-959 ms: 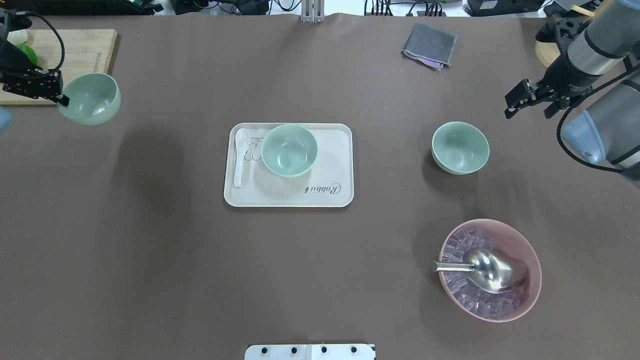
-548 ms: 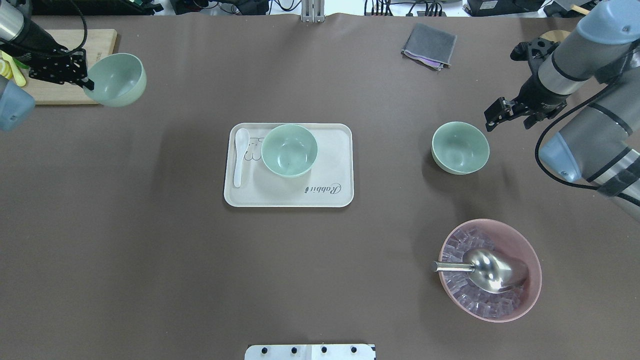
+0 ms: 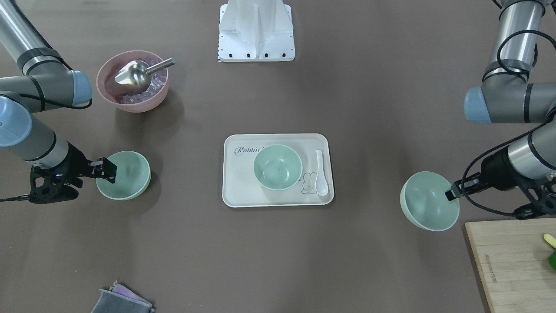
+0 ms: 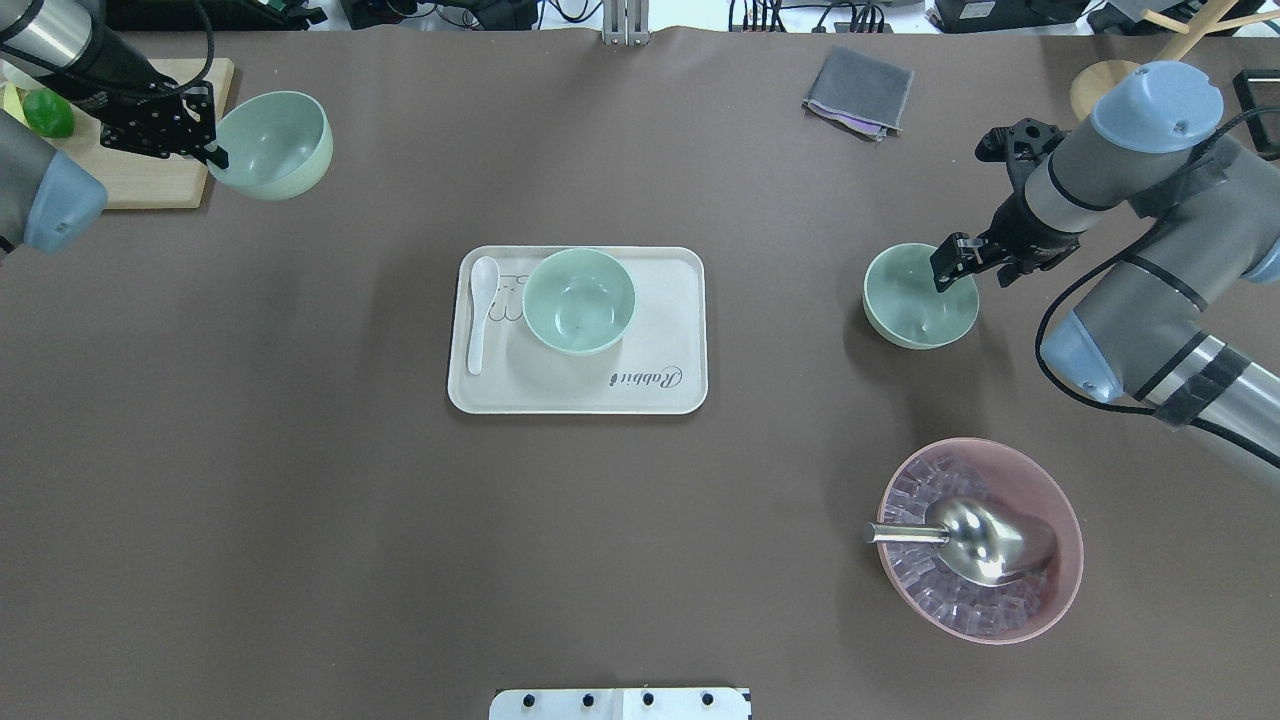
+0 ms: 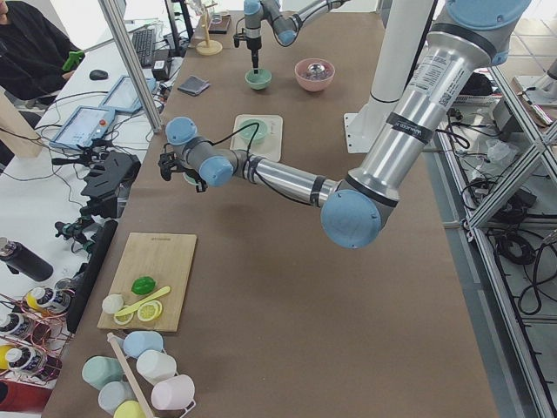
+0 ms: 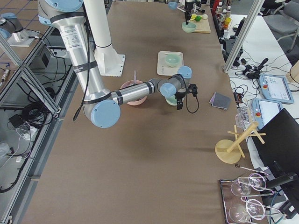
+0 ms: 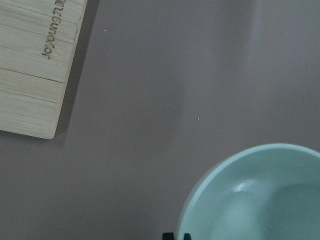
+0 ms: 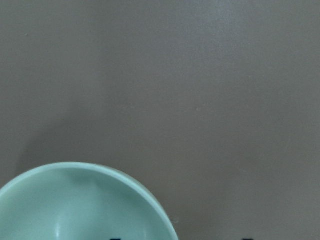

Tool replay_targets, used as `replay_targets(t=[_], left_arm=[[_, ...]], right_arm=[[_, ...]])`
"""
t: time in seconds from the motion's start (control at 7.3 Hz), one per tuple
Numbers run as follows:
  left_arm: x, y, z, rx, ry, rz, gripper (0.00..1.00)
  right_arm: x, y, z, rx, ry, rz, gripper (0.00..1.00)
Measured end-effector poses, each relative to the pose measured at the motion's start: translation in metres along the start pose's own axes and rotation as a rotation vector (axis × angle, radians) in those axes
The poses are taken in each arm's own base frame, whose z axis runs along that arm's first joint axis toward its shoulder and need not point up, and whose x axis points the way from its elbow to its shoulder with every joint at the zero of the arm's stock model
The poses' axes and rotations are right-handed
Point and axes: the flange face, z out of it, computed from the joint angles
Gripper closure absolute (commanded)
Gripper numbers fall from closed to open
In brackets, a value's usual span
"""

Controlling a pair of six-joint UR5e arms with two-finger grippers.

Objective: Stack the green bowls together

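Note:
Next, the right gripper grabs the third green bowl by its rim (image 3: 441,178) (image 8: 156,205), to stack the green bowls together.
Three pale green bowls show. One (image 4: 579,300) stands on the cream tray (image 4: 670,290), also in the front view (image 3: 278,167). My left gripper (image 4: 212,152) is shut on the rim of a second bowl (image 4: 272,143) and holds it tilted above the table near the cutting board; it also shows in the front view (image 3: 430,206) and the left wrist view (image 7: 265,195). The third bowl (image 4: 915,300) stands on the table at the right. My right gripper (image 4: 970,278) is open, with one finger inside this bowl's back-right rim and one outside; the bowl also shows in the right wrist view (image 8: 85,205).
A white spoon (image 4: 480,310) lies on the tray's left side. A pink bowl (image 4: 1060,500) with ice cubes and a metal scoop (image 4: 985,540) stands front right. A grey cloth (image 4: 860,92) lies at the back. A wooden cutting board (image 4: 150,175) lies back left.
My left gripper has carried its bowl to the right and further back. My right gripper has moved left and down to the right bowl's rim.

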Motion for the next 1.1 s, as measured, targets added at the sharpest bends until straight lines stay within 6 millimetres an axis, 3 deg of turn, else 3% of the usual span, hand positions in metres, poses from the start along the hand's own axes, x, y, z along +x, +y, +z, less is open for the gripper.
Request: replay_targets(t=[0.55,0.82,1.1], left_arm=[[0.004,0.001,-0.002,0.002,0.005,0.005,1.00],[0.014,0.007,-0.003,0.002,0.013,0.018,1.00],[0.044,0.017,0.003,0.015,0.015,0.039,1.00]], right_arm=[[-0.008,0.001,-0.003,-0.020,-0.030,0.000,1.00],[-0.001,-0.008,-0.023,-0.051,-0.102,0.026,1.00],[0.008,-0.023,-0.053,-0.061,-0.175,0.053,1.00]])
